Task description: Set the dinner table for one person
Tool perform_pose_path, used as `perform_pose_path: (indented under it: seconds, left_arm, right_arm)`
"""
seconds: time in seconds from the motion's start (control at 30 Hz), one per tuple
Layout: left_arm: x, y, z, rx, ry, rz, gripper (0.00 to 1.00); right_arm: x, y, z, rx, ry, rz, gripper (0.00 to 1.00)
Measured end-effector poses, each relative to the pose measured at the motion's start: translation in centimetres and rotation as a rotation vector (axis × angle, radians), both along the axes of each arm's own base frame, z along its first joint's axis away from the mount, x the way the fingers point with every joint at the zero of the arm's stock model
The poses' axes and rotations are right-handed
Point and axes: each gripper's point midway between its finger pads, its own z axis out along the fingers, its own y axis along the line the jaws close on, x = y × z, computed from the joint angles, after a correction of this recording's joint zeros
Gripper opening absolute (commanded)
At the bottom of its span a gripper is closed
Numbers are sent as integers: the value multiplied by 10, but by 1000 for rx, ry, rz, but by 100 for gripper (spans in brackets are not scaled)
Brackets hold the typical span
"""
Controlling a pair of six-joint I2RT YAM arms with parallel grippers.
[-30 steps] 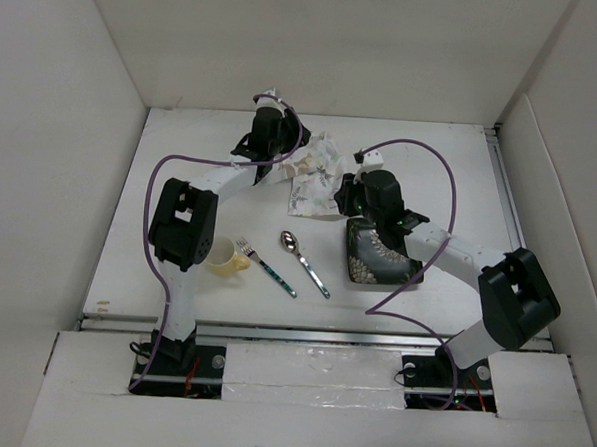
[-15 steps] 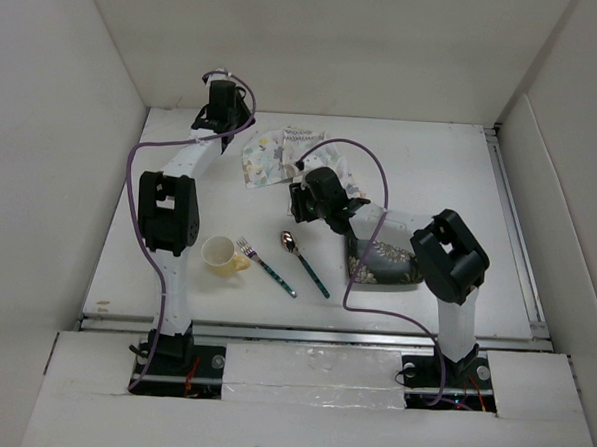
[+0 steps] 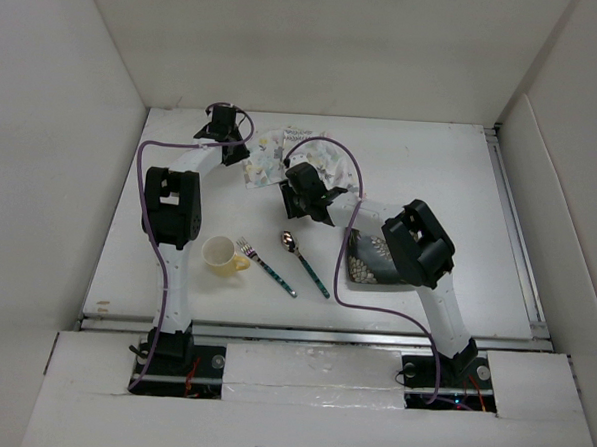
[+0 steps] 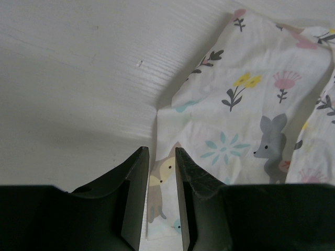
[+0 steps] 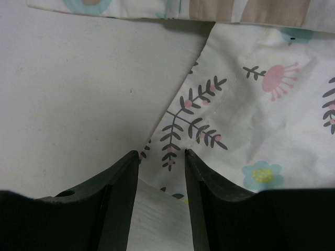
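Note:
The placemat has its near corner (image 5: 157, 168) between the fingers of my right gripper, so they would hold the placemat if I closed now. I need to close my right gripper on it now.
The floral placemat (image 3: 274, 154) lies rumpled at the back of the white dinner table (image 3: 441, 171). My left gripper (image 3: 240, 152) is down at its left edge. In the left wrist view the jaws (image 4: 160, 151) stand apart, straddling a corner of the cloth (image 4: 246, 120) with a fox print. My right gripper (image 3: 291, 175) is at the cloth's near edge. Its jaws (image 5: 161, 152) are also apart over a corner of the cloth (image 5: 272, 104), with bare table showing between them. Neither gripper pinches the cloth.
A cream cup (image 3: 220, 254), a fork (image 3: 267, 268) and a spoon (image 3: 305, 263) lie near the front left. A dark patterned dish (image 3: 375, 262) sits under the right arm's forearm. White walls enclose the table on three sides.
The placemat has shifted left and spread out. The left gripper swung to the back left, then came down at the cloth's left edge. The right arm folded in and its jaws opened.

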Motion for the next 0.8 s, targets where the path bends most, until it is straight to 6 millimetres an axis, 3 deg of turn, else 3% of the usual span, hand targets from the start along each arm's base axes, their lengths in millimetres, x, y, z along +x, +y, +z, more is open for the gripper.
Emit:
perform_pose_path:
  seconds: [0.17,0.27,0.47,0.6,0.63,0.8]
  left_arm:
    - [-18,2,-24,49,64,-15,23]
    - [-21,2,-24,78,68,-23,25]
    - [-28,-5,-26,127,76,-46,29]
    - [-51,-13,-26,144,102,-72,32]
    - [-57,-14,-26,151,110,-77,32]
    - [-73,-19,-28,174,141,-97,33]
  right_arm:
    - [1,0,-1,-30,7,-16,39]
    - [-1,-1,-2,-46,9,-22,44]
    - [-4,-3,-3,-64,-5,-36,46]
    - [-6,-5,-3,-68,-5,-37,41]
    - [-6,-5,-3,-68,-5,-37,36]
    - [-8,-6,-3,-62,-8,-39,34]
